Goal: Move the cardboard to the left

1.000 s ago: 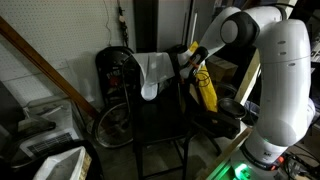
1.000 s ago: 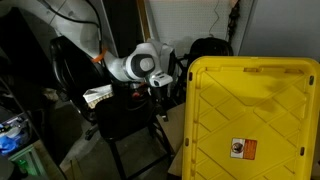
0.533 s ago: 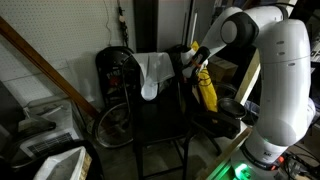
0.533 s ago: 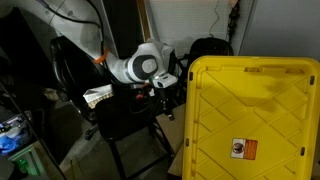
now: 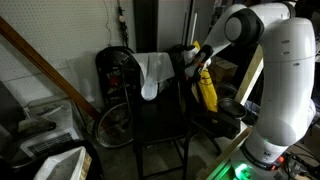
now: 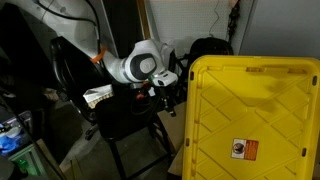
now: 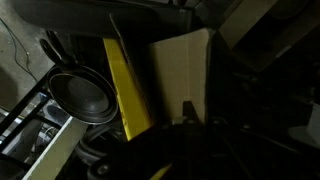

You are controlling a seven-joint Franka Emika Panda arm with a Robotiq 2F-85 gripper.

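Note:
My gripper is shut with the edge (image 7: 199,112) of the cardboard (image 7: 180,70) between its fingers, so the cardboard would come up with it if I lifted now.
In the wrist view the cardboard (image 7: 180,70) is a flat tan sheet standing upright in a dark gap. My gripper (image 7: 200,108) is shut on its lower right edge. One dark fingertip (image 7: 188,108) shows against the tan face; the other is lost in shadow. In both exterior views the gripper (image 5: 190,62) (image 6: 168,86) sits at the top of the black chair's back, beside the white cloth (image 5: 152,72). In the first the cardboard is mostly hidden; in the second it shows plainly below the gripper, beside the yellow bin.
A narrow yellow strip (image 7: 128,90) (image 5: 206,92) leans just left of the cardboard. A black chair (image 5: 160,120) stands in front, with a wheel (image 5: 112,125) beside it. A round dark pan (image 7: 85,95) lies lower left. A big yellow bin (image 6: 255,120) fills one foreground.
The jaws have closed over the last second. The wrist has tilted slightly at the chair back; the cardboard and cloth stay where they were.

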